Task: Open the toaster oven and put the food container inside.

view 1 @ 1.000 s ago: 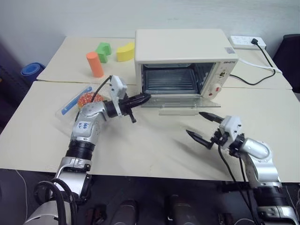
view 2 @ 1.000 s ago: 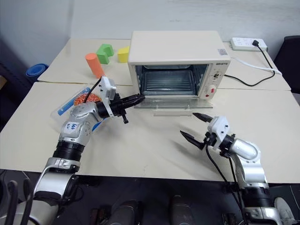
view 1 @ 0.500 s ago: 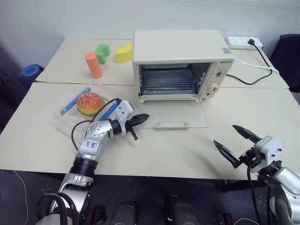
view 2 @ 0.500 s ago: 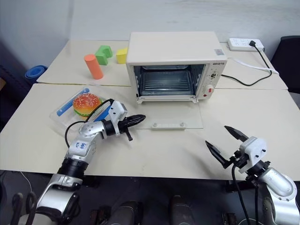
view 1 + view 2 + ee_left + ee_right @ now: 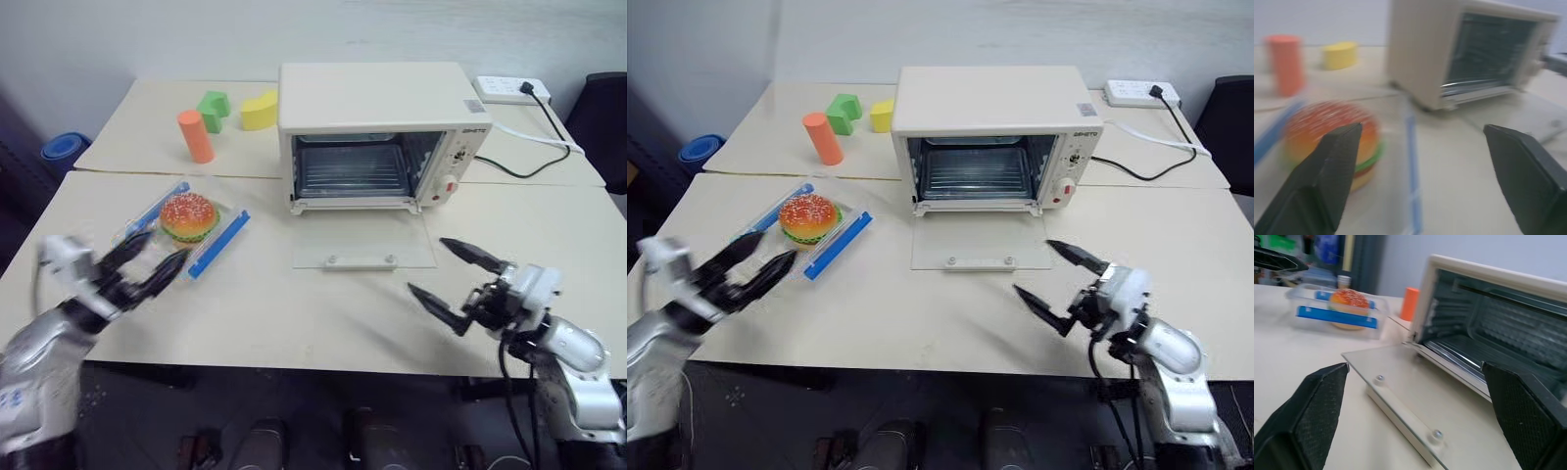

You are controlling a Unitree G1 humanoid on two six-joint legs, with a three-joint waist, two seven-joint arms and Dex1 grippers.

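Observation:
My open left fingers still point level over the food container [image 5: 217, 245], without its rim between them, so it is too early to close; my left gripper first needs to tilt down onto the clear rim at the container's left end.
The cream toaster oven [image 5: 377, 108] stands at the table's middle back, its glass door [image 5: 364, 240] folded down flat on the table and the cavity showing. The food container [image 5: 196, 240], clear with blue strips and a toy hamburger [image 5: 188, 215] inside, lies left of the oven. My left gripper [image 5: 147, 262] is open just in front of and left of the container, touching nothing; its wrist view shows the hamburger [image 5: 1327, 137] close ahead. My right gripper [image 5: 428, 266] is open and empty, in front of and right of the door [image 5: 1400, 377].
An orange cylinder [image 5: 197, 135], a green block [image 5: 215, 108] and a yellow block [image 5: 261, 108] stand at the back left. A power strip [image 5: 512, 88] with a black cable [image 5: 529, 162] lies right of the oven. The table's front edge is near both grippers.
My left gripper has swung left from the oven door to the front of the container and has gone from shut to open. My right gripper stayed open and shifted a little.

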